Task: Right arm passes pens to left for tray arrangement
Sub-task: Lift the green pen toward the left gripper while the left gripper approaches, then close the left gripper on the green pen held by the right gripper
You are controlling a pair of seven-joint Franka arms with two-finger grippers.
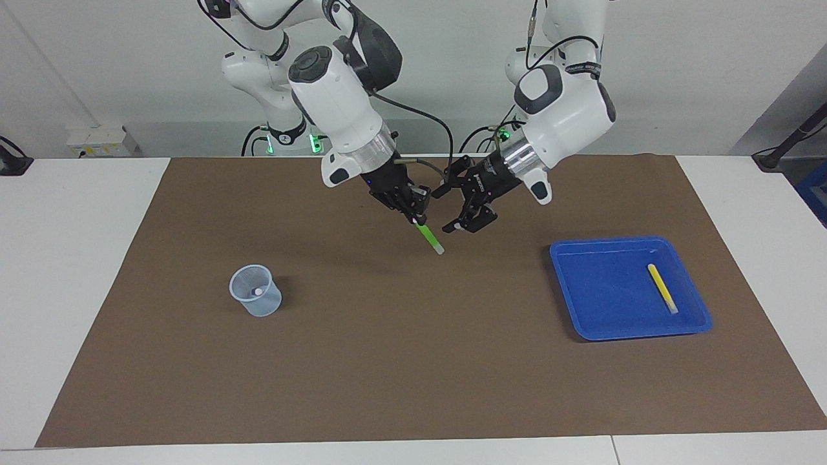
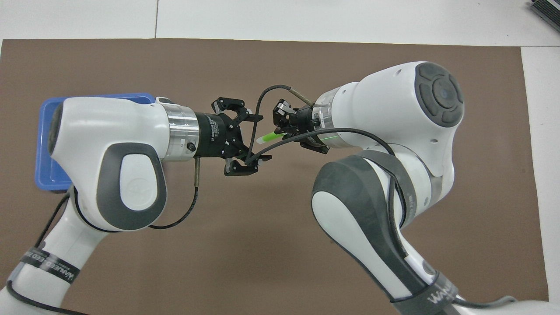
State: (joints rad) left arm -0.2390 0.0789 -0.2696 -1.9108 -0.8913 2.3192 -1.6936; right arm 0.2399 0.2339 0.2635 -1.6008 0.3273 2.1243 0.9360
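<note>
I should next grab the green pen with my left gripper by its exposed body behind the whitish tip, as my right gripper's fingers cover its upper end.
My right gripper is shut on the upper end of a green pen, in the air over the middle of the brown mat. The pen slants down, whitish tip lowest. My left gripper is open right beside it. In the overhead view the green pen points from the right gripper into the gap of the left gripper; the fingers do not touch it. A yellow pen lies in the blue tray toward the left arm's end. The left arm hides most of the tray from above.
A small translucent pale blue cup stands on the mat toward the right arm's end, with a purple pen's whitish end showing inside it. The brown mat covers most of the white table.
</note>
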